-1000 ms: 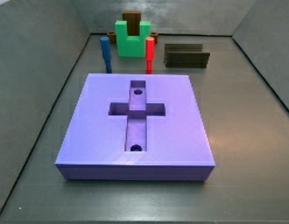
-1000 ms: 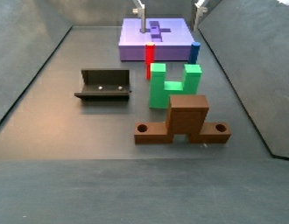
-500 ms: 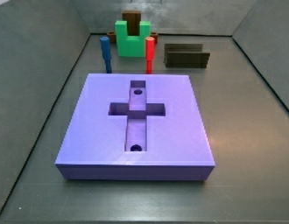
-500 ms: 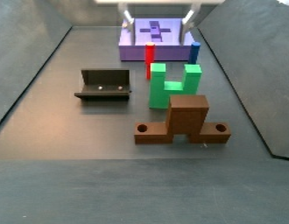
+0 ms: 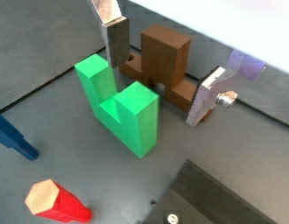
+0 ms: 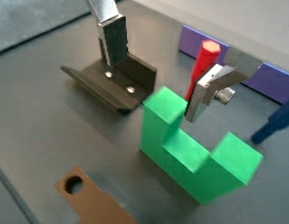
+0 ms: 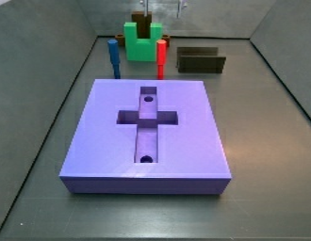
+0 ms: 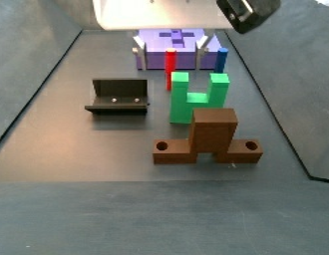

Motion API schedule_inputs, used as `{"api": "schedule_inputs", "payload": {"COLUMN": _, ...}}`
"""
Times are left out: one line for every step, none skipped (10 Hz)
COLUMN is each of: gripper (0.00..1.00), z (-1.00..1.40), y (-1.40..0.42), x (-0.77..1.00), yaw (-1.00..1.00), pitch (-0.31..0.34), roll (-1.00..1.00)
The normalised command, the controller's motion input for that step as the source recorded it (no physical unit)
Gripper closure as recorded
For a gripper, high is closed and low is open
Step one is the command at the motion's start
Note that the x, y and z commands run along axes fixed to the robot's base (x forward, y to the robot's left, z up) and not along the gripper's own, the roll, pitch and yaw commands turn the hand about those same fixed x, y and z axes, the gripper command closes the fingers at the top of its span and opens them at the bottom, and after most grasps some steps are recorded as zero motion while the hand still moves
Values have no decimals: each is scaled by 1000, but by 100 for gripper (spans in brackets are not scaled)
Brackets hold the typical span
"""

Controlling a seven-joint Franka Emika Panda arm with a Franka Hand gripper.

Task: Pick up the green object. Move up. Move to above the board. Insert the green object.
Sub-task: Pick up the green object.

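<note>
I will next insert the green U-shaped piece into the board's hole, so I will pick it up with my gripper by one of its two upright prongs [image 7: 159, 31] [image 5: 138, 96].
The green object [image 5: 117, 105] is a bright green U-shaped piece standing upright on the floor, and it shows in both wrist views [image 6: 192, 144] and both side views [image 7: 143, 41] [image 8: 198, 95]. My gripper [image 5: 158, 70] hangs above it, open and empty, and also shows in a wrist view [image 6: 157, 66]. One silver finger [image 5: 116, 39] is over one prong; the other finger [image 5: 206, 96] is off to the brown block's side. The purple board [image 7: 184, 141] [image 8: 154, 44], with its cross-shaped recess and two round holes, lies apart from the green object.
A brown block [image 8: 211, 134] stands right beside the green object [image 5: 167, 59]. A red peg [image 8: 170, 70] and a blue peg [image 7: 114, 58] stand between the green object and the board. The dark fixture [image 8: 118, 97] sits to one side [image 6: 112, 83].
The gripper has moved down towards the green object. Its body now fills the top of a side view. The pieces have not moved.
</note>
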Motion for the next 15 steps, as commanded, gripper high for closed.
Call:
{"api": "schedule_inputs", "payload": {"gripper": 0, "z": -317, "y": -9, "x": -546, "yaw": 0, "pitch": -99, "roll": -54}}
{"api": "schedule_inputs", "payload": {"gripper": 0, "z": -266, "y": 0, "x": -169, "yaw": 0, "pitch": -60, "roll": -103}}
{"api": "schedule_inputs", "payload": {"gripper": 0, "z": -289, "y": 0, "x": 0, "yaw": -17, "pitch": 0, "roll": -86}}
{"api": "schedule_inputs", "payload": {"gripper": 0, "z": -294, "y": 0, "x": 54, "yaw": 0, "pitch": 0, "roll": -74}}
{"api": "schedule_inputs", "payload": {"gripper": 0, "z": -220, "y": 0, "x": 323, "yaw": -60, "pitch": 11, "roll": -91}}
{"api": "schedule_inputs", "payload": {"gripper": 0, "z": -254, "y": 0, "x": 371, "yaw": -74, "pitch": 20, "roll": -83}}
{"api": "schedule_inputs", "payload": {"gripper": 0, "z": -300, "y": 0, "x": 237, "yaw": -60, "pitch": 14, "roll": -56}}
{"api": "schedule_inputs", "payload": {"gripper": 0, "z": -249, "y": 0, "x": 63, "yaw": -17, "pitch": 13, "roll": -39}}
{"api": "schedule_inputs", "payload": {"gripper": 0, "z": -229, "y": 0, "x": 0, "yaw": 0, "pitch": 0, "roll": -50}}
{"api": "schedule_inputs", "payload": {"gripper": 0, "z": -100, "y": -46, "x": -189, "yaw": 0, "pitch": 0, "roll": 0}}
{"api": "schedule_inputs", "payload": {"gripper": 0, "z": -69, "y": -31, "x": -143, "yaw": 0, "pitch": 0, "roll": 0}}
{"api": "schedule_inputs", "payload": {"gripper": 0, "z": -117, "y": 0, "x": 0, "yaw": 0, "pitch": 0, "roll": -14}}
{"api": "schedule_inputs", "payload": {"gripper": 0, "z": 0, "y": 0, "x": 0, "yaw": 0, "pitch": 0, "roll": 0}}
{"api": "schedule_inputs", "payload": {"gripper": 100, "z": 0, "y": 0, "x": 0, "yaw": 0, "pitch": 0, "roll": 0}}
{"api": "schedule_inputs", "payload": {"gripper": 100, "z": 0, "y": 0, "x": 0, "yaw": 0, "pitch": 0, "roll": 0}}
